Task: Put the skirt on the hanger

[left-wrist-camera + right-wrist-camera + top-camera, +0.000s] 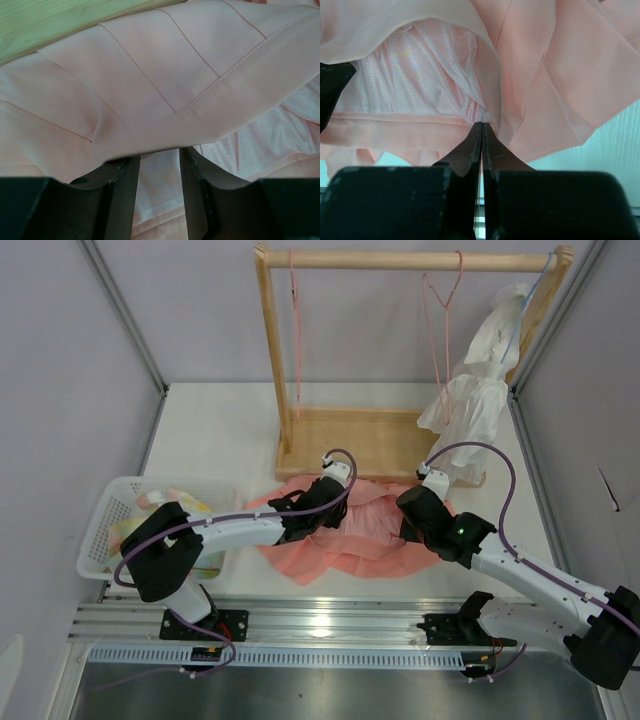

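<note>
I should next use my left gripper to grab the skirt's upper edge (pixel 159 152) at the pale lining, opposite my right gripper. It's too early to lift the skirt for the hanger, because my left gripper's fingers are still open.
The salmon-pink pleated skirt (pixel 350 535) lies bunched on the table in front of the rack. My left gripper (pixel 325 492) is at its left upper edge. In the left wrist view, the skirt (pixel 150 80) drapes over the fingertips of the left gripper (pixel 157 155), whose jaws stand apart with pale lining between them. My right gripper (pixel 415 508) is at the skirt's right edge. In the right wrist view, the right gripper (pixel 482 125) is shut on the skirt (pixel 555 75) where the lining meets the outer fabric. Two pink hangers (pixel 296 330) (pixel 442 310) hang on the rail.
The wooden rack (pixel 268 360) stands on its base (pixel 380 440) just behind the skirt. A white garment (pixel 475 390) hangs on a pale blue hanger (pixel 525 305) at the rail's right end. A white basket (pixel 105 530) with pastel cloth sits at the left.
</note>
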{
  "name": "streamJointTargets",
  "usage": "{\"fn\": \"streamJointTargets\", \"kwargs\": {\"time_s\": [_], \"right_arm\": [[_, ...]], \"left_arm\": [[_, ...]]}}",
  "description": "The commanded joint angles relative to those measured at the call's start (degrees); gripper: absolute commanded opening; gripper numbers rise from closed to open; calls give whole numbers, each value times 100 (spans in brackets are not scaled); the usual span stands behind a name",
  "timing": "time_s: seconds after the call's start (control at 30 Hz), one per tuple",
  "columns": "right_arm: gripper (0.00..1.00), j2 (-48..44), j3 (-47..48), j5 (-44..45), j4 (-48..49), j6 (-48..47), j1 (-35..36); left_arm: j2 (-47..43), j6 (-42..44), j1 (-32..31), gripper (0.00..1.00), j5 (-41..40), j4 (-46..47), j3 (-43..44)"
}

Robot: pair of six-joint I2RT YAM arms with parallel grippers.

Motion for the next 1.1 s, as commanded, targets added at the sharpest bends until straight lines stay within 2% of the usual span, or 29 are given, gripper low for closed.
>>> {"fn": "streamJointTargets", "kwargs": {"time_s": [0.0, 0.53, 0.93, 1.07], "right_arm": [[0, -54, 165, 104, 131, -54, -3], [0, -89, 138, 113, 131, -54, -3], [0, -37, 147, 87, 183, -89, -12], [0, -28, 147, 87, 183, -80, -12]], "left_arm": [[123, 5, 51, 42, -143, -51, 296], [431, 31, 60, 40, -249, -138, 595], [414, 31, 122, 28, -258, -156, 569], [405, 66, 148, 21, -232, -165, 595]]}}
